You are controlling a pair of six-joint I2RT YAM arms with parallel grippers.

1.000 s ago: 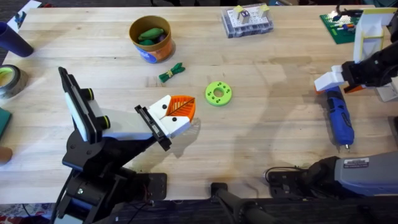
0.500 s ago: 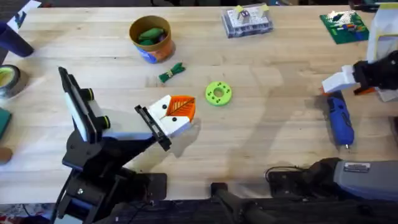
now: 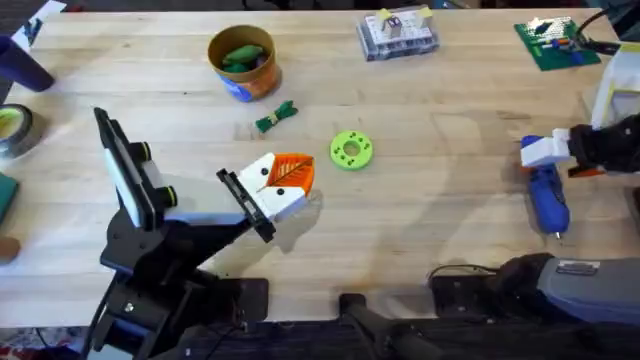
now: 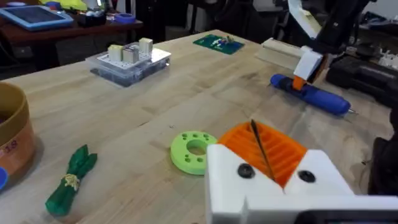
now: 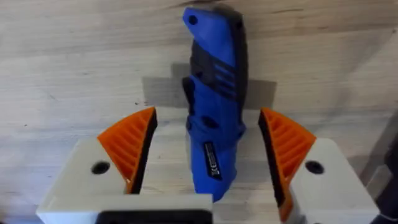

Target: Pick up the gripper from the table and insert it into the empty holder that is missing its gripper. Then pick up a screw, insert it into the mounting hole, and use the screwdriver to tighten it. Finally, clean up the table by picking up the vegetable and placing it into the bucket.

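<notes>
I need to grab the blue screwdriver by its handle with my right gripper next. The screwdriver's bit will stay free, so the screwdriver can tighten the screw.
The blue screwdriver lies flat at the right side of the table, and its body runs between my right gripper's orange pads. My right gripper hangs open just over its handle end, one pad on each side, apart from it. The white holder tips my left arm and carries the orange ribbed gripper finger. My left gripper is shut, its orange pads pressed together on nothing. The dark green vegetable lies beside the yellow-tan bucket. The left wrist view also has the vegetable and the screwdriver.
A bright green disc sits mid-table. A clear box of small parts stands at the back, with a green board at the back right. Green pods lie in the bucket. A tape roll sits at the left edge.
My right gripper has moved right and nearer, settling over the screwdriver's handle end. The left arm, the screwdriver and the vegetable have stayed put.
</notes>
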